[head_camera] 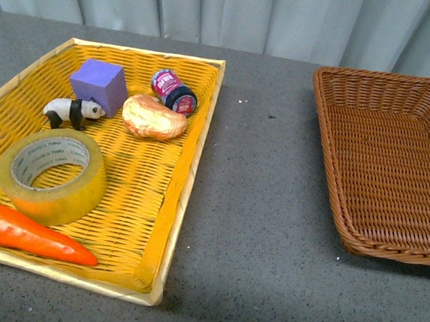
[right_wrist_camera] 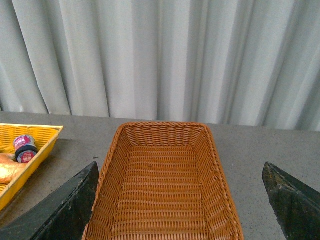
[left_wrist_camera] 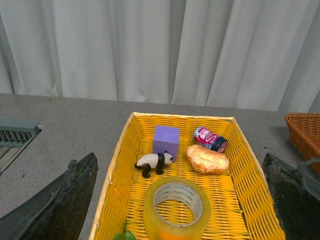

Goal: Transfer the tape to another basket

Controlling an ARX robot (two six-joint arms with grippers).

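Observation:
The left gripper needs to move the tape roll over to the brown basket (left_wrist_camera: 306,135), so next it needs to grab the roll by its ring side (left_wrist_camera: 151,207).
The tape (head_camera: 52,174), a wide yellowish roll with a white core and green lettering, lies flat in the front left part of the yellow tray basket (head_camera: 192,166). It also shows in the left wrist view (left_wrist_camera: 177,209). The brown wicker basket (head_camera: 395,169) stands empty on the right, and the right wrist view (right_wrist_camera: 165,185) looks into it. My left gripper (left_wrist_camera: 181,200) is open, above and short of the tape. My right gripper (right_wrist_camera: 180,200) is open above the near end of the brown basket. Neither arm shows in the front view.
In the yellow tray also lie a purple cube (head_camera: 99,84), a toy panda (head_camera: 72,111), a bread roll (head_camera: 153,118), a small red can (head_camera: 174,91) and a carrot (head_camera: 24,232). Grey tabletop (head_camera: 263,210) separates the two baskets. A curtain hangs behind.

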